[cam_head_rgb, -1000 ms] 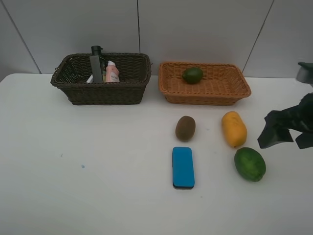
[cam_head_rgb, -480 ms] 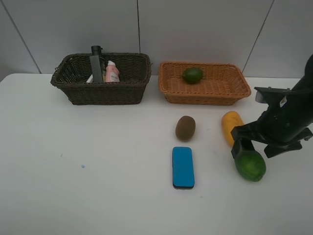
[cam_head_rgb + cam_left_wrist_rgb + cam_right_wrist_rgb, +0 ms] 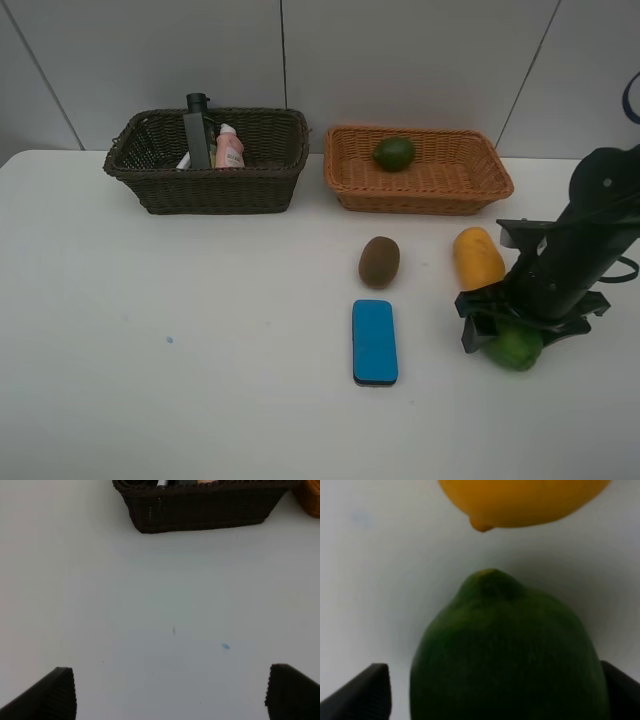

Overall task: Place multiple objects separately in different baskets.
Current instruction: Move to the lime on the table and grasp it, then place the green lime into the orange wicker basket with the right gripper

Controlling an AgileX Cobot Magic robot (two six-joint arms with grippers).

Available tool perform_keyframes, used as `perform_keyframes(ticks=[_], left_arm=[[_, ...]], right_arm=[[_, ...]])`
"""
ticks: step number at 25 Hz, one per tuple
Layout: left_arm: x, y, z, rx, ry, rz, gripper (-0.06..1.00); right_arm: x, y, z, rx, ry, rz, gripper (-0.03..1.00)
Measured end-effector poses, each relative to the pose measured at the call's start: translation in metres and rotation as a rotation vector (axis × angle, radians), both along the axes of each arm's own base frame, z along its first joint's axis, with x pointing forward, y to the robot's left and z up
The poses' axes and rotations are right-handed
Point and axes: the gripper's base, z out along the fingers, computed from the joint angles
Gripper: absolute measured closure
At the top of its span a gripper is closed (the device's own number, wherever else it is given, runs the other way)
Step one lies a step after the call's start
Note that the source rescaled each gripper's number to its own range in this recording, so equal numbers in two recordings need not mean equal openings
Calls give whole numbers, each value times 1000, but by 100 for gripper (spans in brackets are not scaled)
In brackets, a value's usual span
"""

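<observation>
My right gripper grabs the green round fruit by its wide middle (image 3: 515,347) next, to place it in the tan basket (image 3: 420,190).
My right gripper (image 3: 513,332) is open, low over the table, with its jaws on either side of a green round fruit (image 3: 516,349). In the right wrist view this fruit (image 3: 505,650) fills the space between the fingertips (image 3: 362,692), with the orange-yellow mango (image 3: 525,500) just beyond it. The mango (image 3: 478,258), brown kiwi (image 3: 379,261) and blue eraser (image 3: 374,341) lie on the table. The dark basket (image 3: 210,188) holds the green pump bottle (image 3: 197,130), the pink bottle (image 3: 229,148) and a white tube (image 3: 184,160). The tan basket (image 3: 420,190) holds the other green fruit (image 3: 394,153). My left gripper (image 3: 170,695) is open and empty.
The white table (image 3: 180,320) runs to a grey panelled wall behind the baskets. The left wrist view shows the dark basket (image 3: 200,510), a corner of the tan basket (image 3: 311,500) and a small blue mark (image 3: 225,646) on the table.
My right arm has come in from the right edge and dropped down, so the open jaws now straddle the green fruit on the table. The objects have not moved.
</observation>
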Motion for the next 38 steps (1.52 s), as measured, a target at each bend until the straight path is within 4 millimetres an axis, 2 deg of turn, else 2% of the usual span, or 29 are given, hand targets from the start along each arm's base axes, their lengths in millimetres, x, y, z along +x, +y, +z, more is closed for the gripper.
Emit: perform_keyframes(ticks=[4,5,6,8,9,23,26,31,33,36,38], left_arm=[[0,0,0,0,0,0,1],[0,0,0,0,0,0,1],[0,0,0,0,0,0,1],[0,0,0,0,0,0,1],[0,0,0,0,0,0,1],[0,0,0,0,0,0,1],[0,0,0,0,0,0,1],[0,0,0,0,0,0,1],[0,0,0,0,0,0,1],[0,0,0,0,0,0,1],[0,0,0,0,0,0,1]], right_arm=[[0,0,-2,0,-2,-1,-2],[0,0,-2,0,-2,-4,3],[0,0,-2,0,-2,-10,15],[0,0,-2,-1,0,-13,61],[0,0,-2,-1,0,-16,64],[-5,-1,0,-8,41,-14,64],[-9,-2,18,1,17,-14,64],[-25,-6,67,31,-81,-13,64],[-30,-8,80,31,-129,-2,64],[-27,-9,95,19,-172,17,64],[-15,-8,107,8,-215,32,64]])
